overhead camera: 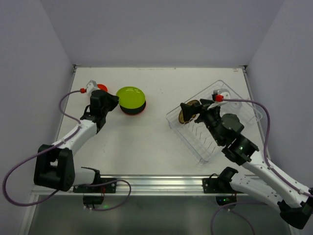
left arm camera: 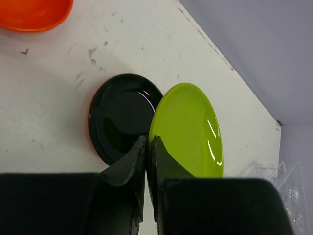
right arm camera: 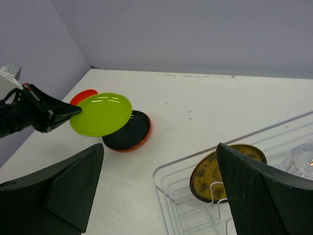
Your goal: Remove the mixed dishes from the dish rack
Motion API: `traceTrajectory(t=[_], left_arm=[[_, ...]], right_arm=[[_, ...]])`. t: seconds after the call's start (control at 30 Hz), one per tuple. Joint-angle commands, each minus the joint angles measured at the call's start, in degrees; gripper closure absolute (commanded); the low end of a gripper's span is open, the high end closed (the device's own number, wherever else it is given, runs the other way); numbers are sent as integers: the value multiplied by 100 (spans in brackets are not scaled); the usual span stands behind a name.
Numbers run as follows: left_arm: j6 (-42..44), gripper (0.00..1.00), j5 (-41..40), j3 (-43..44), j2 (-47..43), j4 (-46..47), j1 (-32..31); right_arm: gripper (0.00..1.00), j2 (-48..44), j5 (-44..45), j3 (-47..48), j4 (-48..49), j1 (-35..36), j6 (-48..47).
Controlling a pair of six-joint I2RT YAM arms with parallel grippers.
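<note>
The left gripper should keep holding the lime plate [overhead camera: 131,97] until it has moved about 8 cm down and about 6 cm outward, to the dark plate. The lime plate is tilted and would drop crooked if the gripper opened now.
My left gripper [left arm camera: 148,139] is shut on the rim of the lime green plate [left arm camera: 188,129] and holds it tilted just above the dark plate [left arm camera: 122,117]. The dark plate lies on an orange plate [right arm camera: 147,135], of which only the rim shows. From above, the left gripper [overhead camera: 115,101] and lime plate [overhead camera: 131,97] are at the table's far left. The small orange-red bowl [overhead camera: 101,87] sits behind them. My right gripper [right arm camera: 161,191] is open and empty over the far-left side of the clear dish rack [right arm camera: 166,178]. A brown-yellow patterned plate [right arm camera: 215,176] stands in the rack, and a clear cup [right arm camera: 303,155] is further in.
The dish rack [overhead camera: 195,147] lies at an angle on the right half of the white table. Grey walls close off the back and both sides. The right arm's cable loops over the rack's far end.
</note>
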Motion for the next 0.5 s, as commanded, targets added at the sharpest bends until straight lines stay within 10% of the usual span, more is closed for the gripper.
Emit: traceTrajectory(t=[0.0, 0.47], left_arm=[[391, 100, 79, 328, 604, 1327, 232], [1209, 100, -140, 1085, 2250, 1240, 258]], right_arm=[[1, -523, 361, -233, -130, -76, 716], [1, -1448, 204, -911, 310, -68, 391]])
